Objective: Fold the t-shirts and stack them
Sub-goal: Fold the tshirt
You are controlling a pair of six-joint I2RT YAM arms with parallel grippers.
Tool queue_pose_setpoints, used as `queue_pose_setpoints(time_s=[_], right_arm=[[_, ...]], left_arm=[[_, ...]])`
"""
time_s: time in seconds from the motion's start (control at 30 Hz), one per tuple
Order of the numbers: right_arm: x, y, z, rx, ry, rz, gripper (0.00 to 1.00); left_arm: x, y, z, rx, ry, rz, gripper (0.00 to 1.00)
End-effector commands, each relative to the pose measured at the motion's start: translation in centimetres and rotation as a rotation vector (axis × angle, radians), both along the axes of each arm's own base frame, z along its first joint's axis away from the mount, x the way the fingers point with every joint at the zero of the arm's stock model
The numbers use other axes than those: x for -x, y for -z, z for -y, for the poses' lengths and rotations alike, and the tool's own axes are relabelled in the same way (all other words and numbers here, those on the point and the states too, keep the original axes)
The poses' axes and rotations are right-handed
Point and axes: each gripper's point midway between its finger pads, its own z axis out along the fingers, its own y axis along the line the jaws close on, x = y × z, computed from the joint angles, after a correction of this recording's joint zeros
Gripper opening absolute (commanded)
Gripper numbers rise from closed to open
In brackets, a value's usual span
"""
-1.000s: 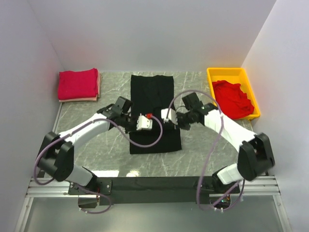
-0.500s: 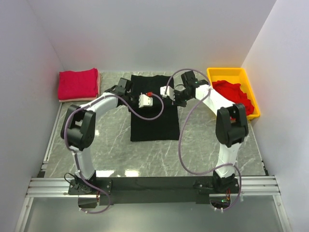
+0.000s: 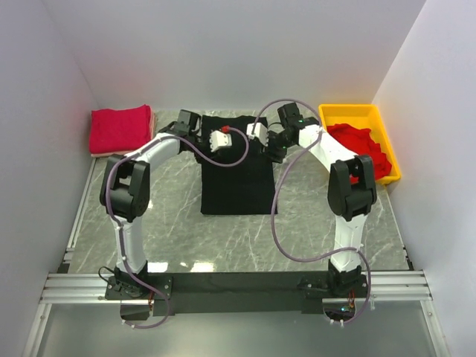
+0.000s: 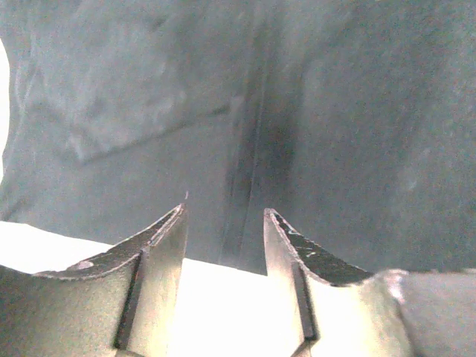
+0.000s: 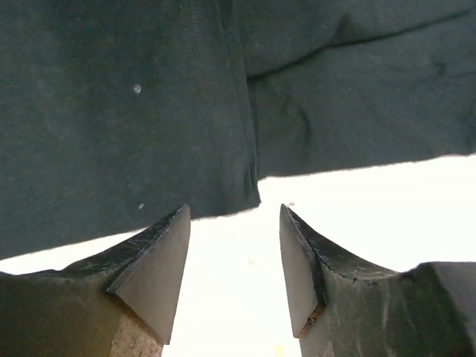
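Observation:
The black t-shirt's body should stay free to fold flat. My right gripper will next hold the t-shirt by the corner at its edge (image 3: pixel 271 159) (image 5: pixel 249 200).
The black t-shirt (image 3: pixel 238 175) lies flat in the middle of the table as a long folded rectangle. My left gripper (image 3: pixel 222 138) and right gripper (image 3: pixel 257 132) hover side by side over its far end. In the left wrist view my left gripper (image 4: pixel 225 212) is open over the dark cloth (image 4: pixel 312 111), with nothing between its fingers. My right gripper (image 5: pixel 234 208) is also open and empty at the black shirt's edge (image 5: pixel 149 111). A folded red t-shirt (image 3: pixel 119 128) sits at the back left. Another red t-shirt (image 3: pixel 362 152) lies crumpled in the yellow tray.
The yellow tray (image 3: pixel 349 111) stands at the back right against the wall. A pale folded cloth (image 3: pixel 152 134) peeks out under the red folded shirt. White walls close in the table on three sides. Purple cables loop from both arms over the black shirt.
Both grippers moved from the shirt's middle to its far end, drawing cloth with them so the black shirt got shorter. Both then opened and let go.

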Motion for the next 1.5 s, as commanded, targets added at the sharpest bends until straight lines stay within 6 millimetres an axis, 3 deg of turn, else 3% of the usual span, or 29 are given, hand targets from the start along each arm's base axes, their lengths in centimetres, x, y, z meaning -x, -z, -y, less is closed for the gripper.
queue_pose_setpoints(time_s=[0.0,0.07,0.1,0.13,0.2,0.23,0.27,0.3,0.33,0.4,0.43,0.5,0.53,0.67,0.8,1.1,1.2,1.3,1.33,1.4,1.47], right_arm=[[0.6,-6.4,0.2,-0.063,0.039,0.080,0.58],[3.2,-6.8,0.4,-0.062,0.020,0.060,0.58],[5.2,-6.6,0.6,-0.056,0.012,0.047,0.57],[6.6,-6.2,-0.1,-0.053,-0.014,0.039,0.57],[10.0,-5.1,-0.1,-0.039,-0.042,0.019,0.56],[11.5,-4.6,-0.9,-0.025,-0.074,0.019,0.55],[12.7,-4.0,-1.0,-0.015,-0.089,0.016,0.55],[14.6,-2.9,-0.8,-0.005,-0.100,0.012,0.55],[15.4,-2.2,-0.8,0.008,-0.104,0.012,0.55],[17.9,-0.2,-0.9,0.042,-0.123,-0.015,0.55],[18.0,0.1,-1.3,0.044,-0.116,0.001,0.55],[18.4,1.3,-1.3,0.059,-0.107,0.003,0.56],[18.4,1.7,-1.2,0.065,-0.096,-0.005,0.56],[18.8,2.8,-1.2,0.086,-0.092,-0.028,0.56],[19.6,4.6,-1.1,0.119,-0.110,-0.036,0.56],[20.0,7.0,-0.1,0.183,-0.137,-0.048,0.49],[19.7,7.6,0.2,0.209,-0.124,-0.051,0.41],[19.5,8.1,0.5,0.229,-0.114,-0.055,0.26],[19.4,8.1,0.5,0.230,-0.109,-0.054,0.13],[19.4,7.8,0.4,0.225,-0.107,-0.057,0.00],[19.3,7.1,0.1,0.209,-0.093,-0.055,0.00]], left_arm=[[0.2,-5.4,-1.0,0.095,-0.059,0.016,0.51],[2.4,-5.9,-1.6,0.107,-0.057,-0.012,0.52],[3.4,-7.3,-1.9,0.120,-0.053,0.013,0.52],[5.2,-5.7,-2.2,0.116,-0.052,-0.028,0.52],[7.5,-6.5,-2.1,0.144,-0.050,-0.029,0.51],[9.1,-4.9,-2.3,0.140,-0.055,-0.059,0.51],[10.2,-4.5,-2.2,0.144,-0.056,-0.071,0.52],[11.0,-5.4,-2.1,0.159,-0.052,-0.038,0.52],[12.9,-3.5,-2.4,0.145,-0.050,-0.073,0.53],[14.3,-3.6,-2.0,0.142,-0.026,-0.027,0.55],[15.7,-2.1,-2.2,0.126,-0.017,-0.053,0.55],[16.9,-1.8,-1.4,0.120,0.014,-0.023,0.56],[17.7,-0.7,-1.7,0.096,0.009,-0.030,0.56],[19.7,1.0,-0.9,0.059,0.057,-0.013,0.56],[20.5,2.4,-0.7,0.035,0.076,-0.012,0.56],[20.1,4.7,-0.8,-0.039,0.091,0.000,0.54],[20.1,5.6,-1.0,-0.071,0.090,-0.020,0.49],[20.6,6.5,-1.4,-0.104,0.106,-0.042,0.41],[20.6,6.6,-1.5,-0.109,0.108,-0.043,0.38],[21.0,6.7,-1.6,-0.118,0.122,-0.056,0.26],[21.1,6.3,-1.5,-0.108,0.126,-0.059,0.15]])
